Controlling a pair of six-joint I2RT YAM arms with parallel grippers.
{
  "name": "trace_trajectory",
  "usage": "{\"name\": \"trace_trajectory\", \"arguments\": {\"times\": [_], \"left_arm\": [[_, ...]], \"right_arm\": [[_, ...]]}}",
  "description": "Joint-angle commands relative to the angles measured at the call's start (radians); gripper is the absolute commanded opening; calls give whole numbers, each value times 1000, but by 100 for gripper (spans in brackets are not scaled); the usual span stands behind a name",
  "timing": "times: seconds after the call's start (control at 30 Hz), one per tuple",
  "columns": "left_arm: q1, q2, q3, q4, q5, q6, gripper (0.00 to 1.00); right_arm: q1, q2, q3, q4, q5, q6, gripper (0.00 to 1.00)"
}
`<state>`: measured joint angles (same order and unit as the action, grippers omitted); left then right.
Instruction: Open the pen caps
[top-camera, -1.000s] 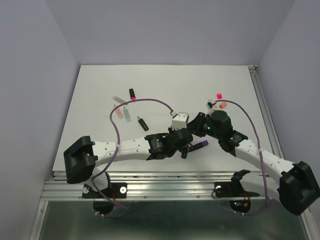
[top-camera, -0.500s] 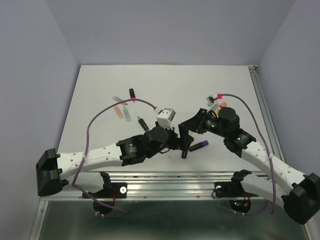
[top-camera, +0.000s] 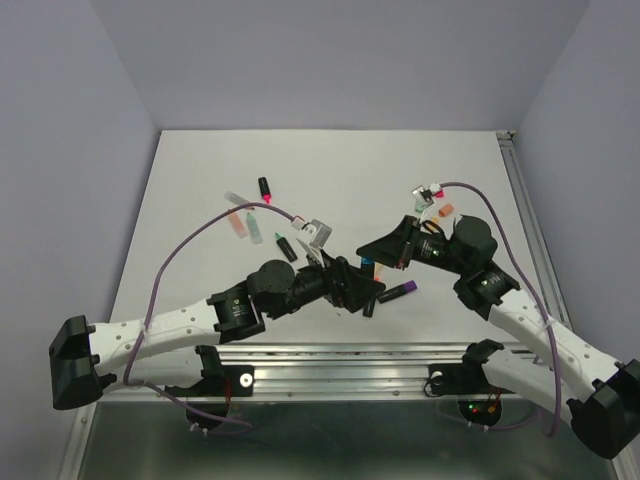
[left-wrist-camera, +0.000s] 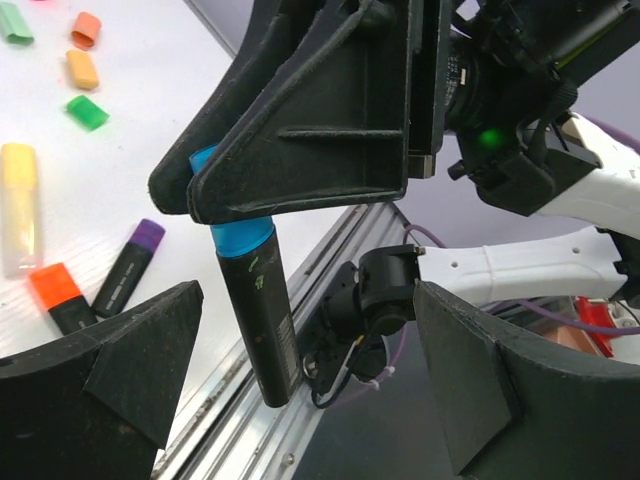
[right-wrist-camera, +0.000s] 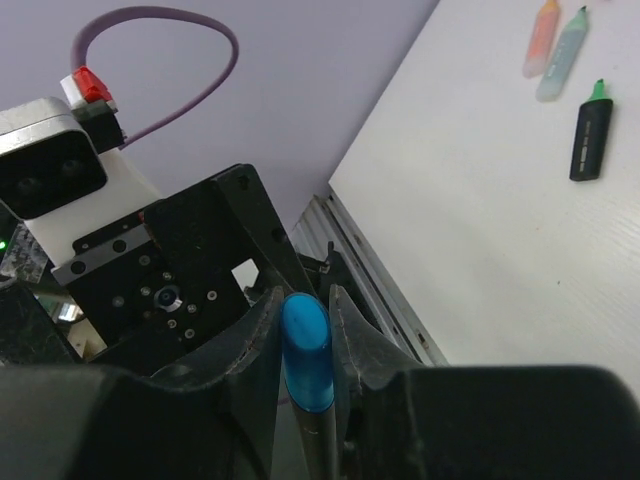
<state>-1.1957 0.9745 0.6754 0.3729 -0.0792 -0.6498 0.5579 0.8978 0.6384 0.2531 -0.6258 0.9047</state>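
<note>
My left gripper grabs the black pen's body (right-wrist-camera: 318, 440) below the blue cap (right-wrist-camera: 306, 355) next, which leaves the cap free for my right gripper to pull off.
My right gripper (right-wrist-camera: 305, 300) is shut on a blue pen cap (right-wrist-camera: 306, 355), which sits on a black pen barrel (left-wrist-camera: 258, 330) hanging down above the table's near edge. In the top view this gripper (top-camera: 372, 252) is at the table's centre. My left gripper (left-wrist-camera: 308, 300) stands wide open around the barrel, its fingers (left-wrist-camera: 110, 370) apart from it on both sides; from above it (top-camera: 358, 290) lies just below the right one. Loose caps lie on the table: green (left-wrist-camera: 88, 112), orange (left-wrist-camera: 82, 70) and another orange (left-wrist-camera: 86, 28).
A purple-capped pen (top-camera: 398, 292) and an orange-capped pen (left-wrist-camera: 58, 295) lie near the front edge. Pale barrels (top-camera: 240, 218), a pink-tipped pen (top-camera: 265, 187) and a green-tipped pen (top-camera: 286, 247) lie at back left. The metal rail (top-camera: 330, 358) runs along the near edge.
My left gripper has risen and turned, and now stands wide open around the pen barrel. The right gripper stays shut on the blue cap.
</note>
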Motion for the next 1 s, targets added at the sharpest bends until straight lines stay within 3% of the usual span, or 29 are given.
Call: {"name": "trace_trajectory", "arguments": {"times": [0.0,0.17,0.27,0.37,0.57,0.8,0.97], "left_arm": [[2,9,18,116,73,21,98],[4,36,35,146,108,27,94],[7,46,30,172,113,35,88],[15,32,13,185,105,24,75],[25,-11,-17,201,87,32,66],[41,-7,-11,199,108,29,40],[48,0,-10,198,114,27,28]], "right_arm": [[8,4,41,159,-71,59,1],[7,26,15,259,-71,112,1],[8,41,9,311,-80,131,1],[8,52,3,321,-91,141,1],[8,53,-17,365,-123,151,1],[17,82,-23,408,-140,163,1],[23,98,-25,419,-134,163,1]]}}
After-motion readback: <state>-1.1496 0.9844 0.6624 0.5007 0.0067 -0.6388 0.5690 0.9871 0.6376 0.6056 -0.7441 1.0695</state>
